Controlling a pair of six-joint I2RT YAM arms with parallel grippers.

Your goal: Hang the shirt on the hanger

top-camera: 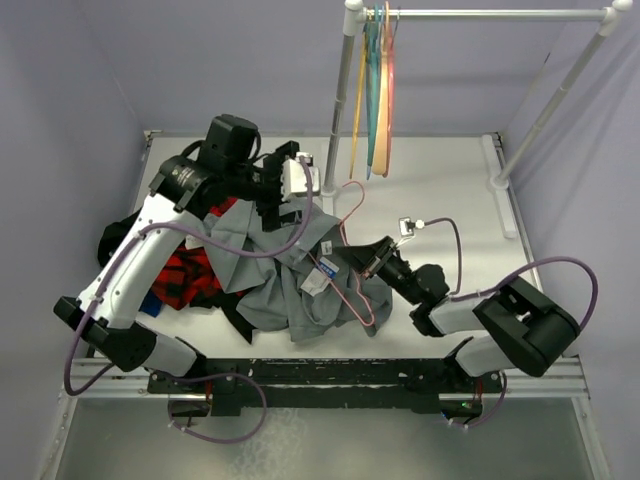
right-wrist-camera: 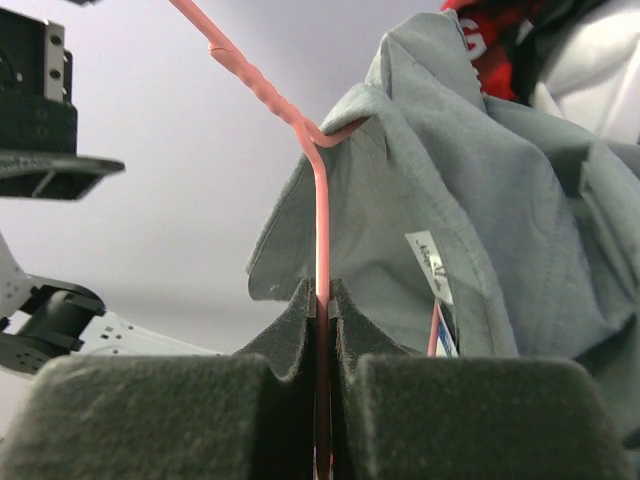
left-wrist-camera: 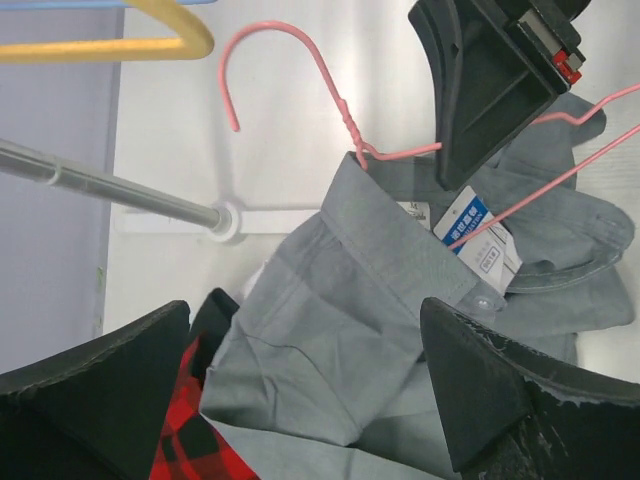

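My left gripper needs to pinch the grey shirt point(top-camera: 285, 285) beside the collar fold on the threaded side, so that the collar's other side stays free for the hanger.
The grey shirt point(top-camera: 285, 285) lies crumpled on the table, its collar with the white-and-blue tag point(top-camera: 320, 275) facing up. The pink wire hanger point(top-camera: 352, 200) lies across it, hook toward the rack and one arm threaded into the collar point(left-wrist-camera: 365, 160). My right gripper point(top-camera: 372, 265) is shut on the hanger's wire point(right-wrist-camera: 321, 220) beside the collar; the shirt point(right-wrist-camera: 480, 200) hangs over the wire just beyond. My left gripper point(top-camera: 285, 210) is open and hovers just above the shirt point(left-wrist-camera: 340, 330), its fingers point(left-wrist-camera: 480, 390) spread on either side of the collar fold.
A clothes rack point(top-camera: 340, 100) stands at the back with yellow, teal and orange hangers point(top-camera: 378, 90) on its bar. A red-and-black plaid shirt point(top-camera: 185, 275) and a black garment point(top-camera: 115, 240) lie left of the grey shirt. The rack's right leg point(top-camera: 550, 110) slopes down at the right.
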